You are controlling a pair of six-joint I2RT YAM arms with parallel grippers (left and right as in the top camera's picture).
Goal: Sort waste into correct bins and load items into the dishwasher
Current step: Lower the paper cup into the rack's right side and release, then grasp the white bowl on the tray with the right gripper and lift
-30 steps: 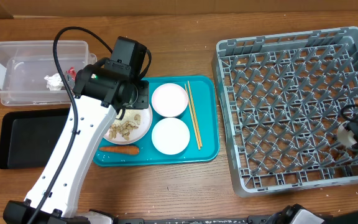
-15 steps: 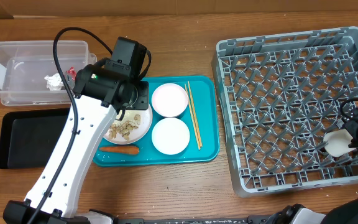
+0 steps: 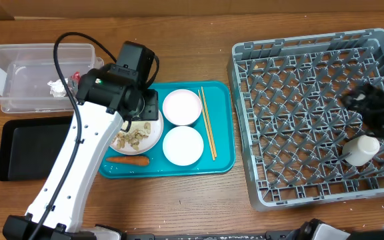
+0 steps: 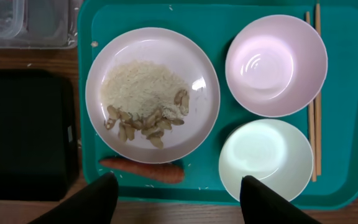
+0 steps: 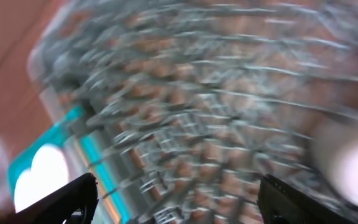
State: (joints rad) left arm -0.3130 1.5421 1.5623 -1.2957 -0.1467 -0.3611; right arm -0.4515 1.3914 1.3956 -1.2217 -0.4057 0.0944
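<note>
My right gripper should next grab the empty white bowl's rim on the chopsticks side, to tilt and load the bowl into the dishwasher rack.
A teal tray [image 3: 222,127] holds a plate [image 4: 201,118] of rice and peanuts, two empty bowls [image 4: 275,65] [image 4: 266,158], chopsticks [image 3: 207,123] and a carrot [image 4: 143,169]. My left gripper [image 4: 176,199] is open and empty above the plate of rice and peanuts. A white cup [image 3: 362,149] stands in the grey dish rack [image 3: 299,120] at its right side. My right gripper [image 5: 176,199] is open and empty above the rack; its view is motion-blurred. In the overhead view the right arm [image 3: 379,100] is a dark blur just beyond the cup.
A clear plastic bin [image 3: 35,73] with crumpled waste sits at the far left. A black tray [image 3: 32,150] lies in front of it. The left arm's white link runs from the bottom edge up over the plate.
My right gripper has let go of the white cup, which now stands in the rack, and has swung up and away over the rack. The left arm has barely moved.
</note>
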